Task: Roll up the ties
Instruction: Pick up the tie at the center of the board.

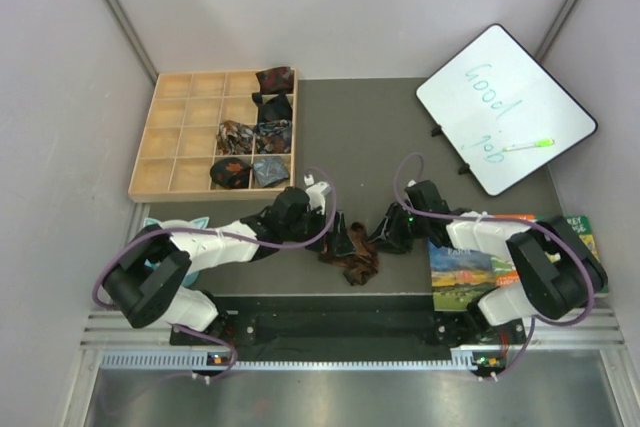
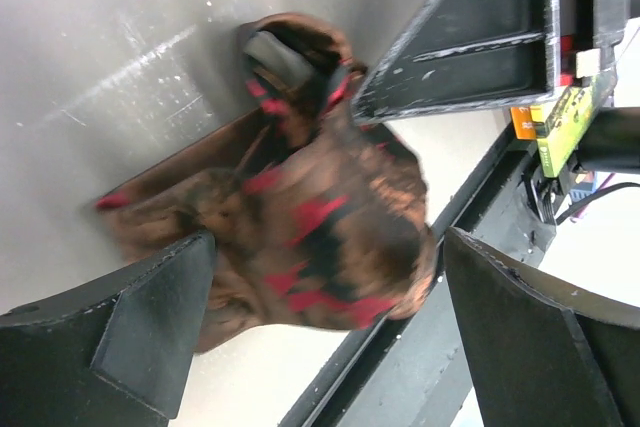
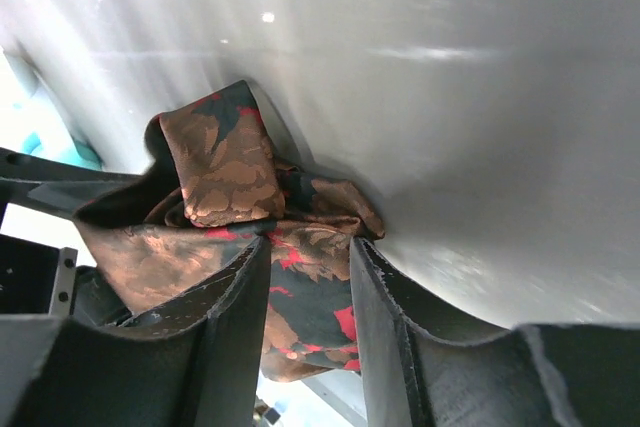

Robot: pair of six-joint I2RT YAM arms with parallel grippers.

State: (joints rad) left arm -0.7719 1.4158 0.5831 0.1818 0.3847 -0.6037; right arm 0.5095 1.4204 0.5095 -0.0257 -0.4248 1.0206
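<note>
The tie is to be set compactly in a section of the tray. My left gripper needs to grab it next across its bunched middle (image 1: 355, 254) (image 2: 308, 219), with the folds gathered together.
A loose brown-black tie (image 1: 352, 259) with rust-orange and red print lies crumpled on the dark mat between my two grippers. My left gripper (image 1: 337, 233) hangs over its left side. In the left wrist view that gripper (image 2: 325, 247) stands wide open, with the bunched tie (image 2: 330, 197) below the gap and touching neither finger. My right gripper (image 1: 380, 238) comes in from the right. In the right wrist view it (image 3: 310, 247) is shut on a fold of the tie (image 3: 220, 167), and cloth fills the gap between the fingers. Several rolled ties (image 1: 255, 137) sit in the tray's right columns.
A wooden compartment tray (image 1: 180, 137) stands at the back left. A whiteboard (image 1: 505, 107) with a green marker (image 1: 528, 145) leans at the back right. A picture book (image 1: 465, 267) lies under the right arm. Teal headphones (image 1: 175, 224) sit by the left arm.
</note>
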